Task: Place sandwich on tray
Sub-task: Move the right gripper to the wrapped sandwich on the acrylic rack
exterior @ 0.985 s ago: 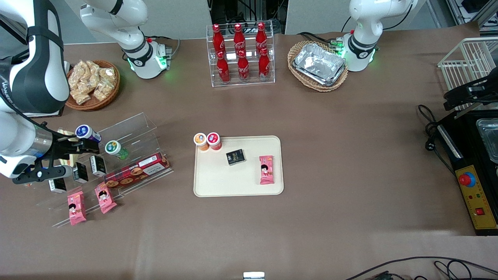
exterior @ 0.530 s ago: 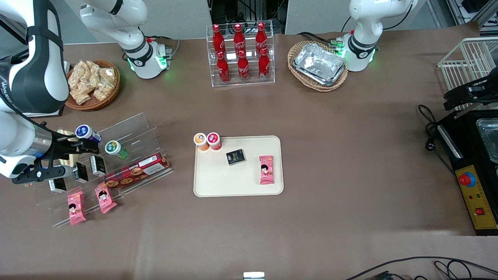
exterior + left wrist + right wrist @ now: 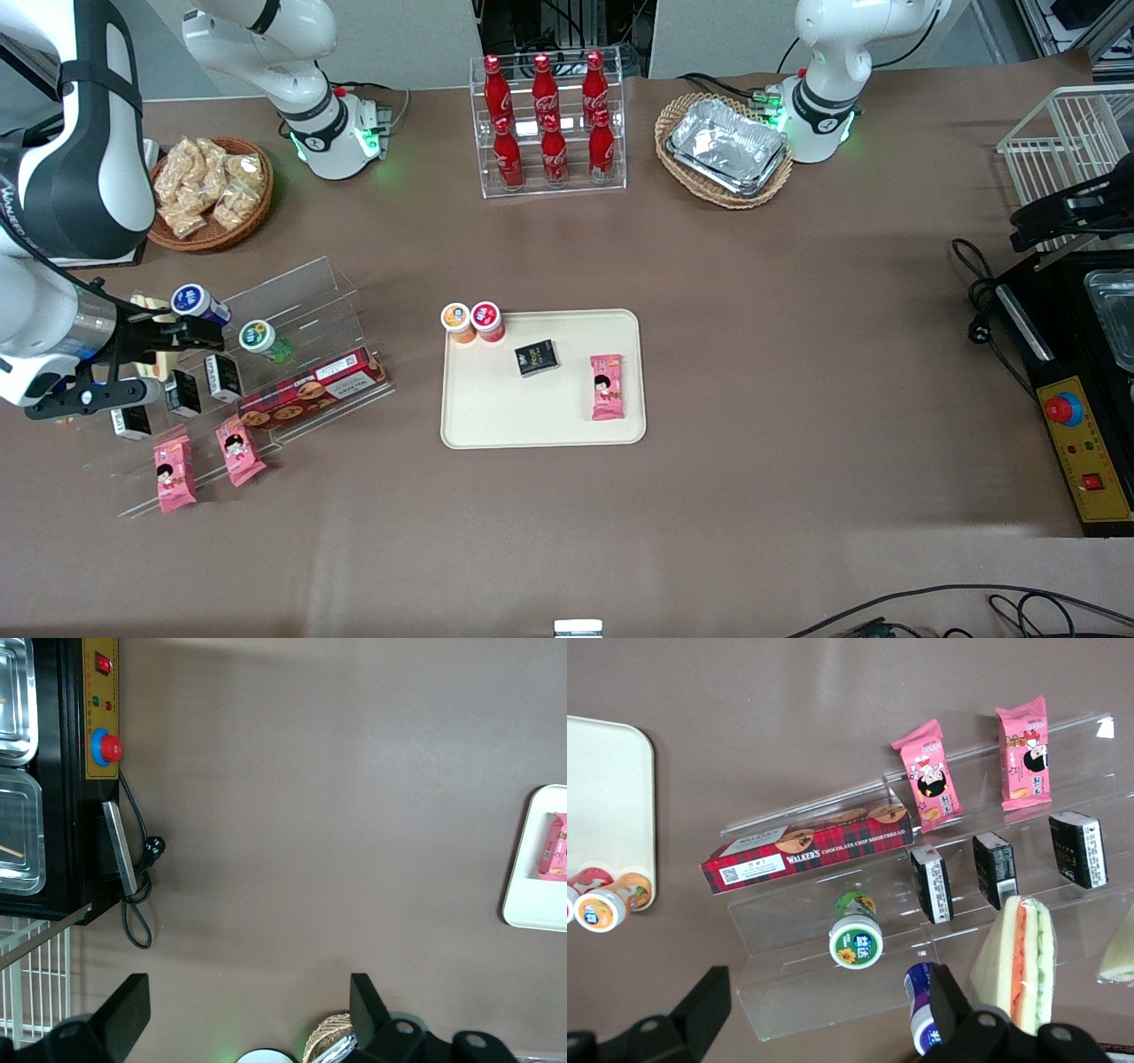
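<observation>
The robot's right gripper should next grab the sandwich by its outer bread sides, so that it can place the sandwich [image 3: 1017,962] on the tray [image 3: 607,797].
The sandwich [image 3: 1017,962], a pale beige wedge with orange and green filling, stands on the clear acrylic shelf [image 3: 833,992], beside a second wedge [image 3: 1122,950]. My right gripper [image 3: 824,1014] hovers above the shelf, open and empty, with one finger [image 3: 950,999] close beside the sandwich and over a blue-capped bottle [image 3: 923,1010]. In the front view the gripper [image 3: 177,337] covers most of the sandwich. The cream tray [image 3: 532,416] lies mid-table, far from the gripper, and also shows in the right wrist view [image 3: 602,797].
The tray holds a pink snack packet [image 3: 607,386], a black box [image 3: 537,357] and two small cups [image 3: 473,321]. The shelf holds a red cookie box [image 3: 804,847], a green-capped bottle [image 3: 857,942], black cartons [image 3: 930,883] and pink packets [image 3: 928,773]. A cola rack [image 3: 547,124] and a foil-tray basket [image 3: 725,149] stand farther from the camera.
My right arm has crept very slightly toward its own end of the table. Nothing else has moved.
</observation>
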Available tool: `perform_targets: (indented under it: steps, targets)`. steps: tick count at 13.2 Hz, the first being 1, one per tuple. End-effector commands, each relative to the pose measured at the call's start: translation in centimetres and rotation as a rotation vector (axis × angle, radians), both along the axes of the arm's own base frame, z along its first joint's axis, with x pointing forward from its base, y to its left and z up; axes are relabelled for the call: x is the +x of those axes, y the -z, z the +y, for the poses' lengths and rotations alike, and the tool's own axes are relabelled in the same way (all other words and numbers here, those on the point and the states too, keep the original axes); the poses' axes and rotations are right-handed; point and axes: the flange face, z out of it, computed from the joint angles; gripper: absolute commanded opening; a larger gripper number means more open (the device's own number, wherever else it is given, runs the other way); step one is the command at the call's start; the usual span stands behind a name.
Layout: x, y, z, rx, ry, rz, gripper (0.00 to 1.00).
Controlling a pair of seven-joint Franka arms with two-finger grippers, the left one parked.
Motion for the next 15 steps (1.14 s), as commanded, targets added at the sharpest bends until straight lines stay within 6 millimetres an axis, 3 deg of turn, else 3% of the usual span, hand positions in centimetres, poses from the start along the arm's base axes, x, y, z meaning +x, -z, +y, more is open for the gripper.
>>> perform_targets:
  steps: [1,3,7,11,15]
  targets:
    - [-0.7,-2.0,-2.7,0.005,0.05,-0.022,1.0]
    - [-1.2,-3.1,-5.4,0.018,0.093,-0.04,1.0]
    - [-2.1,-4.5,-8.8,0.016,0.154,-0.065,1.0]
    - [-3.7,-5.6,-14.8,0.013,0.244,-0.081,1.0]
    - [-4.7,-5.8,-19.5,-0.003,0.319,-0.112,1.0]
